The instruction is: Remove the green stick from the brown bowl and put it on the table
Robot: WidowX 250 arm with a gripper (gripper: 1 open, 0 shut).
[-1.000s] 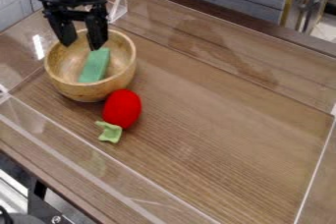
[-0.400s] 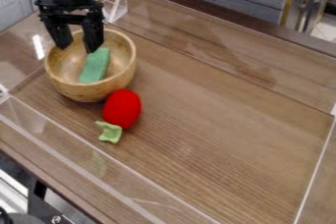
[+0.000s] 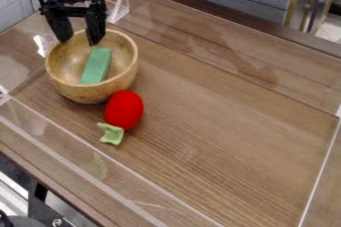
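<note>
The fingers of my gripper are above and behind the green stick's upper end and would miss if they closed now. My gripper should move down to the stick before it closes on it.
A green stick lies slanted inside the brown wooden bowl at the table's left. My black gripper hangs over the bowl's far rim, pointing down, open, with nothing between its fingers. It stands just above and behind the stick's upper end and is apart from it.
A red ball-shaped toy sits right in front of the bowl, with a small green piece beside it. Clear acrylic walls fence the wooden table all round.
The gripper has drifted slightly toward the back left over the bowl's rim, still open. The stick and bowl have not moved.
</note>
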